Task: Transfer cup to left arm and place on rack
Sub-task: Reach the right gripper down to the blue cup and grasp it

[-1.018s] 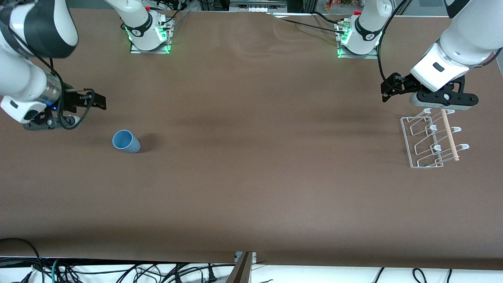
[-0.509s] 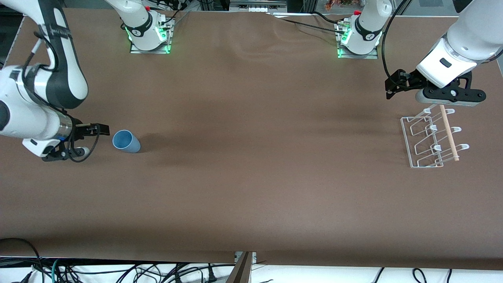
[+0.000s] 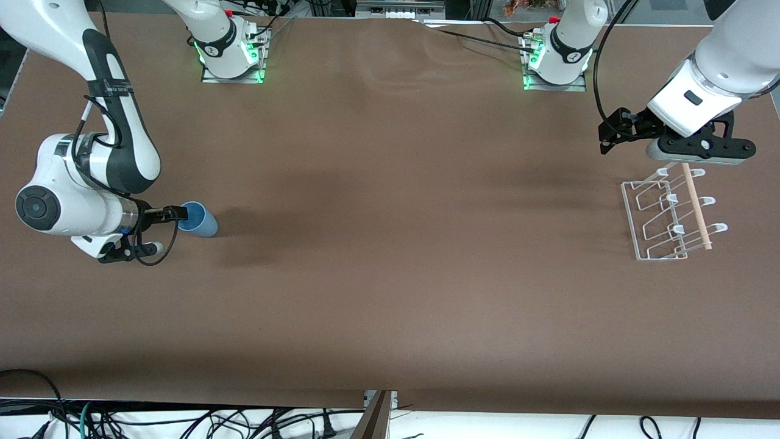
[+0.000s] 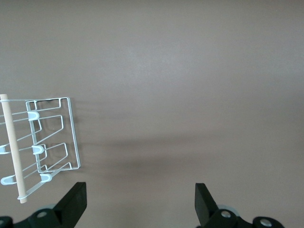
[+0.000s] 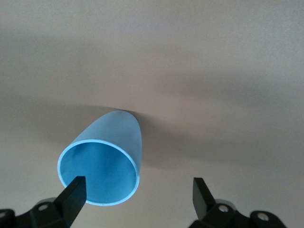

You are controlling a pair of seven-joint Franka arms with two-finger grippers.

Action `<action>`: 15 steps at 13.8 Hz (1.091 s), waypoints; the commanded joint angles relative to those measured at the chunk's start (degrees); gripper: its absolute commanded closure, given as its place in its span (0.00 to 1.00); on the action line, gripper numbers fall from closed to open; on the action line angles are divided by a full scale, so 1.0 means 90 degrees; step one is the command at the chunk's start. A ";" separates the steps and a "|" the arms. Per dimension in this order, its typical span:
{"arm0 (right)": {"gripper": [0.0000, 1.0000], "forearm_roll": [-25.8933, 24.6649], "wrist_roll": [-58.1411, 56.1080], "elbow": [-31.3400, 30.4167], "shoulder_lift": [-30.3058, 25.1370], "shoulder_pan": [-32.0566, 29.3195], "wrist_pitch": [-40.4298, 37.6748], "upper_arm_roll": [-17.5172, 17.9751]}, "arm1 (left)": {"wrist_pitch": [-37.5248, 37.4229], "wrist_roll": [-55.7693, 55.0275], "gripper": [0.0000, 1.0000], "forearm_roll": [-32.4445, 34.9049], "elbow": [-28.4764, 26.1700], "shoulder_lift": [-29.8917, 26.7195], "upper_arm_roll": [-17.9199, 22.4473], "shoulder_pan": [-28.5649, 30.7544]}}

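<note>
My right gripper's fingers stop short of the cup's rim [image 5: 138, 171] and would miss it, so it is too early to close, and I should lower the gripper about 4 cm first.
The light-blue cup [image 3: 201, 222] stands upright on the table near the right arm's end, its open mouth facing up. In the right wrist view the cup [image 5: 116, 137] sits off toward one open finger [image 5: 72, 195], which overlaps the rim; the other finger stands well apart from it. My right gripper [image 5: 137, 195] is open, low at the table. My left gripper [image 3: 604, 139] is open and empty, held up over the table beside the white wire rack [image 3: 646, 235]. The rack [image 4: 52, 137] and its wooden dowel [image 4: 12, 147] show in the left wrist view beside the left gripper [image 4: 140, 204].
The brown table [image 3: 390, 274] runs wide between the cup and the rack. The arm bases [image 3: 231, 52] stand at the table's edge farthest from the front camera. Cables hang below the near edge.
My right arm has swung down and toward the cup, bringing its open gripper from up in the air to the cup's mouth. My left gripper rose slightly off the rack, then held still.
</note>
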 commanded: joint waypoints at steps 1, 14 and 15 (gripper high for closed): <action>0.01 -0.0078 -0.0068 -0.0013 0.0141 -0.0010 0.0139 0.0045 | -0.0125 -0.0016 0.00 0.0071 0.0135 0.0033 -0.0022 0.0068; 1.00 -0.0078 0.0010 -0.0042 0.0406 0.0078 0.0081 0.0055 | -0.0105 -0.0006 0.00 0.0081 0.0135 0.0053 -0.0041 0.0058; 1.00 -0.0078 0.0020 -0.0013 0.0406 0.0078 0.0081 0.0065 | -0.0105 -0.0006 0.00 0.0081 0.0145 0.0053 -0.0041 0.0058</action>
